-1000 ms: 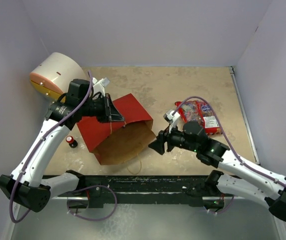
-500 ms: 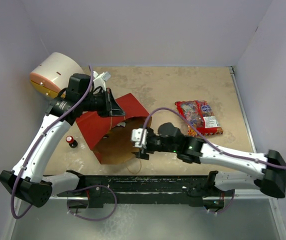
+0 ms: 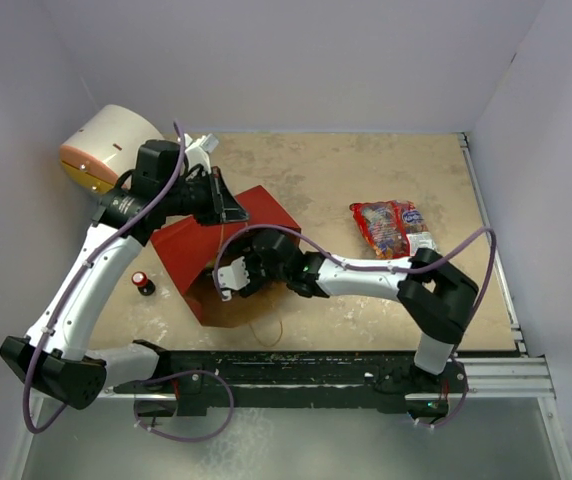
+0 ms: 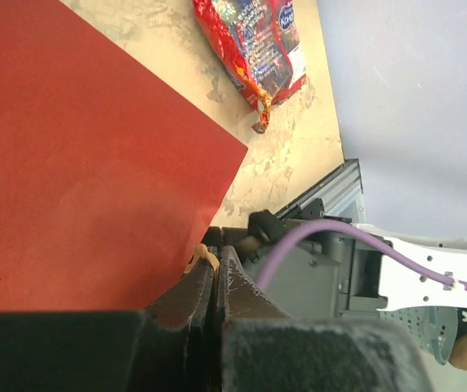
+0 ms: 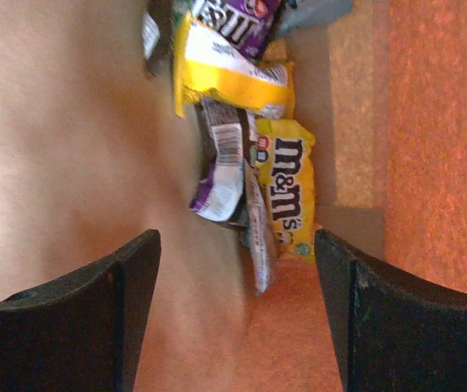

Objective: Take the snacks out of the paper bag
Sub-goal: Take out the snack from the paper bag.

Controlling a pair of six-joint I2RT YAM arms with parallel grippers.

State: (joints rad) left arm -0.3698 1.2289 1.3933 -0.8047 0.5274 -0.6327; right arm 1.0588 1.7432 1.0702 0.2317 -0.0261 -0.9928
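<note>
I need to grab the small silvery-blue wrapper by its near edge (image 5: 318, 15) with my right gripper next, so its far end stays free to come out of the paper bag's opening.
The paper bag (image 3: 206, 258) lies on its side, red outside, brown inside, mouth toward the near edge. My left gripper (image 3: 228, 210) is shut on its thin string handle (image 4: 203, 258) at the upper lip and holds the mouth open; the red outside (image 4: 78, 163) fills the left part of the left wrist view. My right gripper (image 3: 228, 279) is open and reaches inside the mouth. Ahead of its jaws (image 5: 237, 302) lie snacks: a yellow candy packet (image 5: 289, 192), another yellow packet (image 5: 225, 77), a purple-white wrapper (image 5: 221, 180) and a dark wrapper (image 5: 237, 16). The large red-and-clear bag (image 3: 391, 228) lies outside on the table.
A white drum with an orange-yellow end (image 3: 106, 145) stands at the back left. A small dark bottle with a red cap (image 3: 143, 283) sits left of the bag. A black rail (image 3: 296, 365) runs along the near edge. Grey walls close three sides.
My right arm has swung left from beside the red-and-clear bag and pushed its open gripper into the bag's mouth. My left gripper has kept hold of the handle and shifted slightly up.
</note>
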